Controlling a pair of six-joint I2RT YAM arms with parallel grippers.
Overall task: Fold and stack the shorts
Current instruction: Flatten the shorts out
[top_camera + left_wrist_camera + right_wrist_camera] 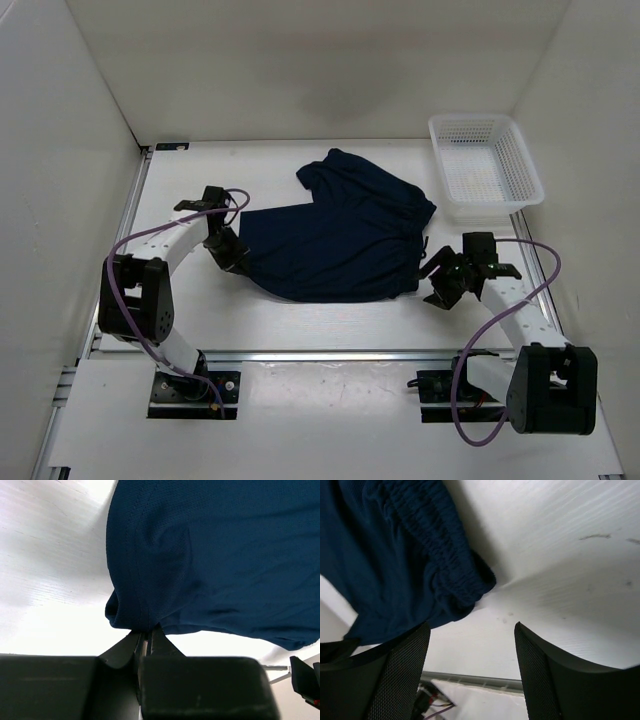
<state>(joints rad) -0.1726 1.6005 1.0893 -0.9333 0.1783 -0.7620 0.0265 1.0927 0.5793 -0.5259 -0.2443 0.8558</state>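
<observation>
My right gripper grabs the shorts next by the gathered waistband's near corner, opposite the held hem, to stretch and spread them for folding.
The dark navy shorts lie spread on the white table, partly folded, one leg pointing to the far side. My left gripper is shut on the shorts' left hem edge; in the left wrist view the fingers pinch the cloth at its seam. My right gripper is open and empty beside the shorts' right edge; in the right wrist view the gathered waistband lies just ahead of the left finger, not between the jaws.
A white plastic basket stands at the far right corner. White walls enclose the table on three sides. An aluminium rail runs along the near edge by the arm bases.
</observation>
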